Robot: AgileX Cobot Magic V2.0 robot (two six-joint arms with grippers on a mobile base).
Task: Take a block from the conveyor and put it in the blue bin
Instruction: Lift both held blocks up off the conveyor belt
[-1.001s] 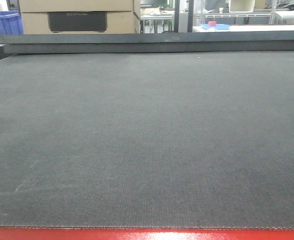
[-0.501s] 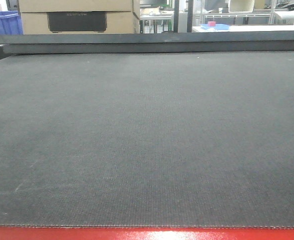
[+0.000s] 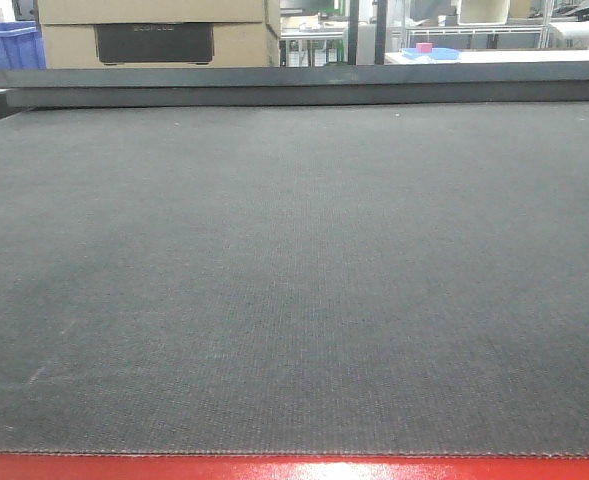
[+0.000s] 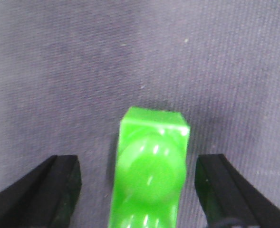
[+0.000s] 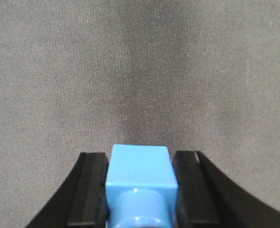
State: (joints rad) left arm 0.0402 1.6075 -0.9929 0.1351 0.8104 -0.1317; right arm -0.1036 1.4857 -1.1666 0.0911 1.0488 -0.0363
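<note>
I should grab the green block by its long sides with my left gripper, as it goes off the conveyor into the blue bin (image 3: 6,45) next.
The conveyor (image 3: 294,270) is a wide dark grey woven belt with a red frame edge (image 3: 294,468) at the front. No block or arm shows on it in the front view. In the left wrist view a glossy green block (image 4: 151,166) lies on the belt between the fingers of my left gripper (image 4: 138,164), which is open with a gap on each side of the block. In the right wrist view my right gripper (image 5: 140,164) is shut on a blue block (image 5: 140,173), with both black pads against its sides. A blue bin (image 3: 6,45) stands far back left.
A raised dark rail (image 3: 294,85) runs along the belt's far side. Behind it stand stacked cardboard boxes (image 3: 154,30), with tables and shelving at the back right.
</note>
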